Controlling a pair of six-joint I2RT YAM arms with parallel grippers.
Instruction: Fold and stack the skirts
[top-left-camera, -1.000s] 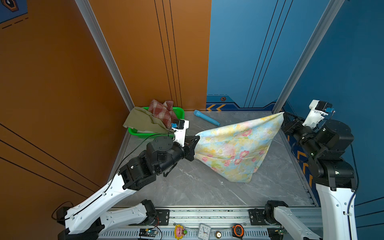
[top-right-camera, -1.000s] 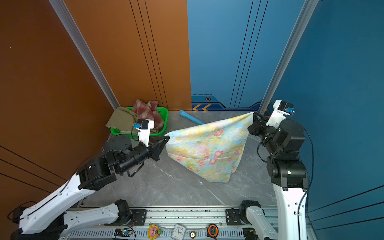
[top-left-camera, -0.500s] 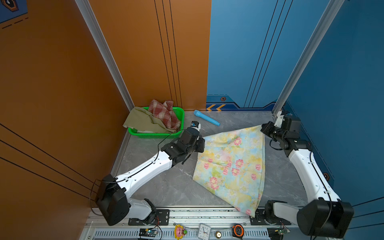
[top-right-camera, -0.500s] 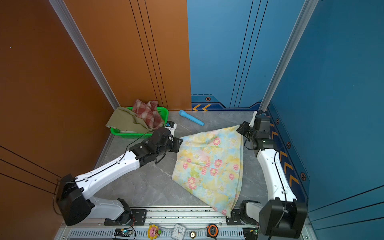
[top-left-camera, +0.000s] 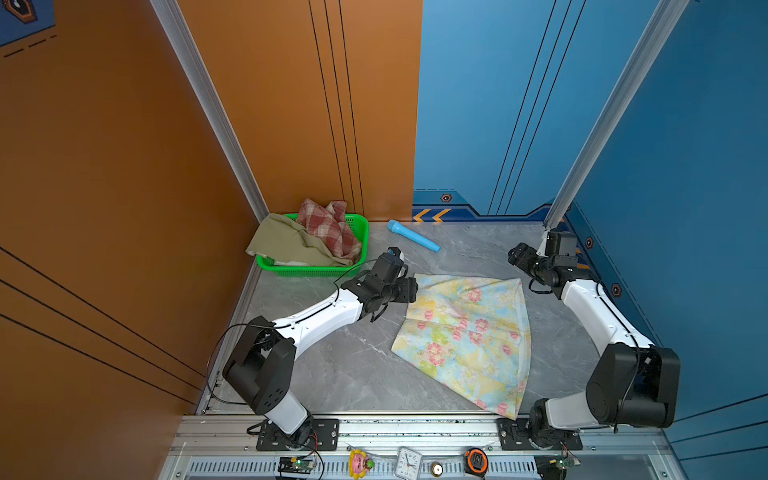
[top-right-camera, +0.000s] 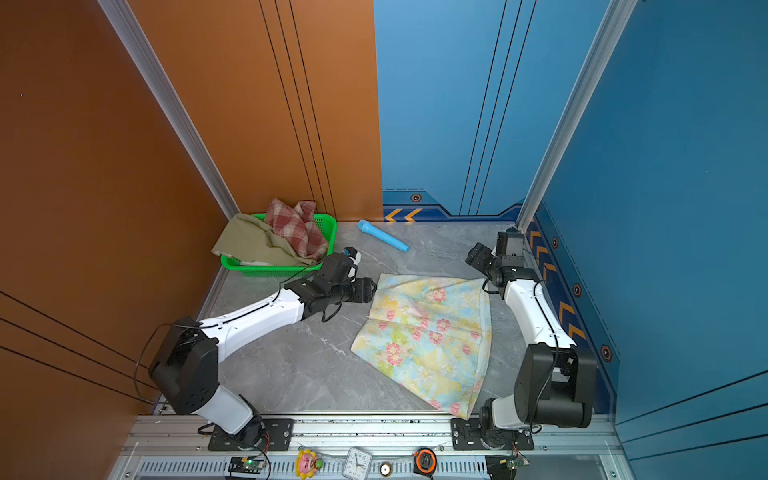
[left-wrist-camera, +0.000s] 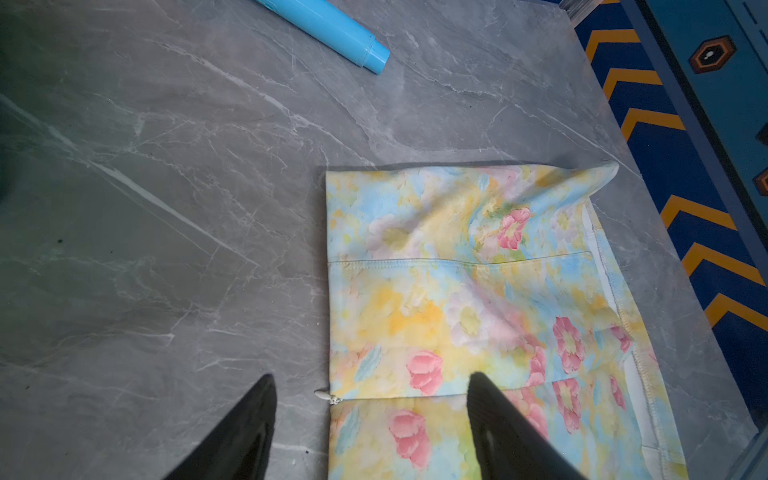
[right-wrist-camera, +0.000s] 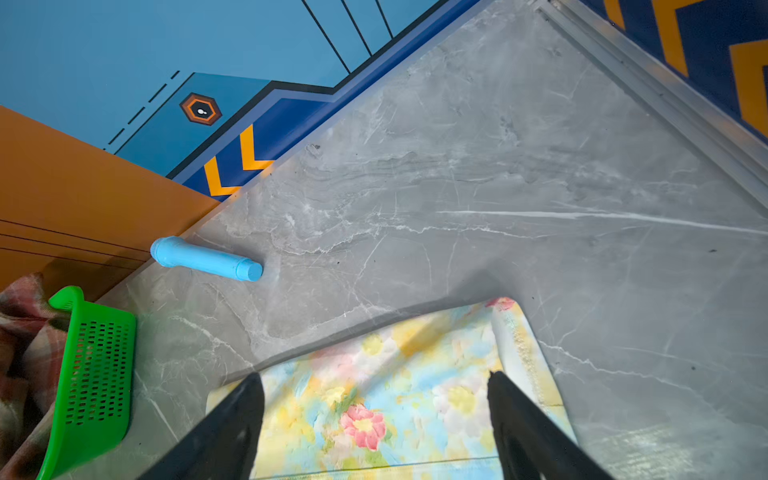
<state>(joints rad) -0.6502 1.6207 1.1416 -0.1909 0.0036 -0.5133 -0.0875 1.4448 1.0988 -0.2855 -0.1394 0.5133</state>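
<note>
My left gripper should next grab the far corner of the floral skirt, the one nearest the basket. Then it can stretch the skirt straight for folding.
The pastel floral skirt lies spread flat on the grey table, its hem towards the front rail. My left gripper hovers open over its far left corner, and the left wrist view shows nothing between the fingers. The open right gripper hangs just above and behind the far right corner of the cloth. At the back left, the red plaid skirt and the olive skirt sit crumpled in the green basket.
A light-blue tube lies on the table behind the floral skirt, near the back wall. Walls close in the table on the left, back and right. Small items, among them a clock, sit below the front rail.
Both arms brought the floral skirt down from being held stretched in the air onto the table. Both grippers then opened and let go of its far corners.
</note>
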